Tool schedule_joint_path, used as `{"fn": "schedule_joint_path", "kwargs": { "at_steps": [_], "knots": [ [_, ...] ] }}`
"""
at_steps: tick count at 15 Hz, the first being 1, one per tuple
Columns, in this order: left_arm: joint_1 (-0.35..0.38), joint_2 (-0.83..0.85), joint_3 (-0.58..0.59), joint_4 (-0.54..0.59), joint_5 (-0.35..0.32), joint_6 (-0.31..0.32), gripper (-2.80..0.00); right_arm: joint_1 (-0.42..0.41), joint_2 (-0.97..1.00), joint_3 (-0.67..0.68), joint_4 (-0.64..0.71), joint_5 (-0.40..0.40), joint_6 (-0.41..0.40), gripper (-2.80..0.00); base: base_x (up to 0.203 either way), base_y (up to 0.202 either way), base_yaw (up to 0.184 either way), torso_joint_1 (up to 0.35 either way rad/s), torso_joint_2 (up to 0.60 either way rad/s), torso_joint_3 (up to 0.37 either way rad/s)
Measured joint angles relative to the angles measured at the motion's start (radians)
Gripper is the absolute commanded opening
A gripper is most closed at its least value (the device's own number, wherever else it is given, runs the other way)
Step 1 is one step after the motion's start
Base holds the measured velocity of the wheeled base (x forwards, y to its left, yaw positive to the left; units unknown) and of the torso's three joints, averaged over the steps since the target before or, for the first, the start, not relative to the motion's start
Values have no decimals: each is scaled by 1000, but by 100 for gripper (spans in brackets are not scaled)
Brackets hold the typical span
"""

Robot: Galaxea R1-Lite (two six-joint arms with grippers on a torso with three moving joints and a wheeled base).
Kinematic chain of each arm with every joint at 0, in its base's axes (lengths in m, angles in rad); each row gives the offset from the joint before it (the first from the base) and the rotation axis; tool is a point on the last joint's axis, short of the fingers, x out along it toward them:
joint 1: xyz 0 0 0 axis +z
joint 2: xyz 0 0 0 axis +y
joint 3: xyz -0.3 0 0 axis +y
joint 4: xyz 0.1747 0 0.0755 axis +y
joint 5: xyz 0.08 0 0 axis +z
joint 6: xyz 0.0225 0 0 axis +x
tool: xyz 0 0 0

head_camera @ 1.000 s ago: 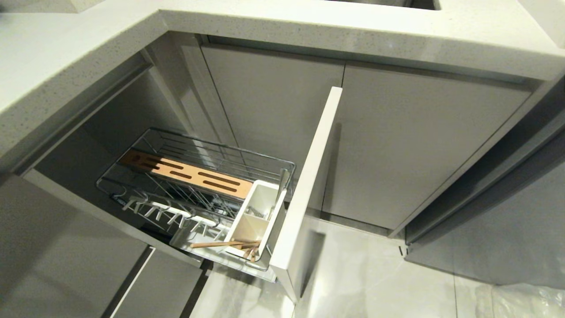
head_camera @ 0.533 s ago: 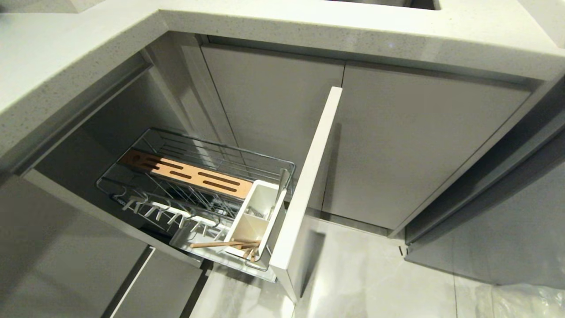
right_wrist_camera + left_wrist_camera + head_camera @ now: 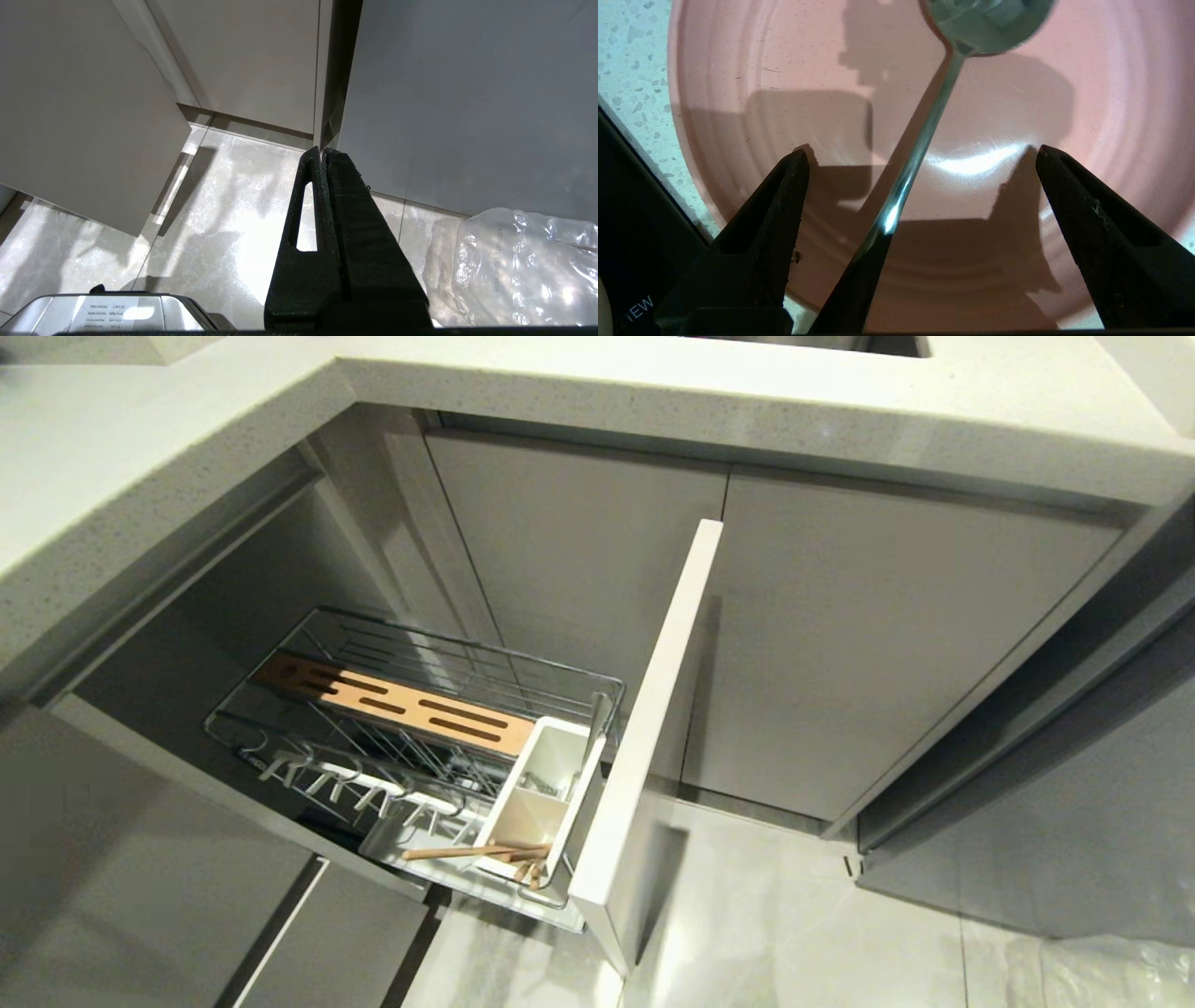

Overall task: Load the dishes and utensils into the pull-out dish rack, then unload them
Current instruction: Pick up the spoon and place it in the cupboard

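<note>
The spoon's round bowl spreads wide and curved on the plate [image 3: 784, 56]. So next, my left gripper needs to grip the spoon by its slim, straight handle [image 3: 904, 182].
In the left wrist view the pink plate [image 3: 784, 56] lies flat on a speckled counter [image 3: 626, 56]. The metal spoon [image 3: 938, 98] rests on the plate, its handle running back between my fingers without touching either. My left gripper [image 3: 922, 150] hovers over the plate, open wide. In the head view the pull-out dish rack [image 3: 411, 644] stands drawn out. The wooden chopsticks [image 3: 476, 850] lie across the near end of its white caddy [image 3: 541, 793]. Neither arm shows there, and the bowl is out of view. My right gripper [image 3: 322, 150] hangs shut and parked above the floor.
The rack's pale front panel [image 3: 653, 709] juts into the aisle in front of grey cabinet doors [image 3: 868, 644]. A slotted wooden strip [image 3: 392, 700] runs along the rack. Bubble wrap [image 3: 514, 266] lies on the tiled floor. A black surface [image 3: 626, 210] borders the counter by the plate.
</note>
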Motion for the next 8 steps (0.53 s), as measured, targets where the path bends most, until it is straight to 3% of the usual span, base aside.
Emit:
{"fn": "schedule_joint_path", "kwargs": {
  "at_steps": [1,8],
  "knots": [
    [0,1,2,-1,0,2,-280,0,0,0,0,0,0,-280,0,0,0,0,0,0],
    [1,7,4,0,0,-1,-280,0,0,0,0,0,0,-280,0,0,0,0,0,0]
  ]
}}
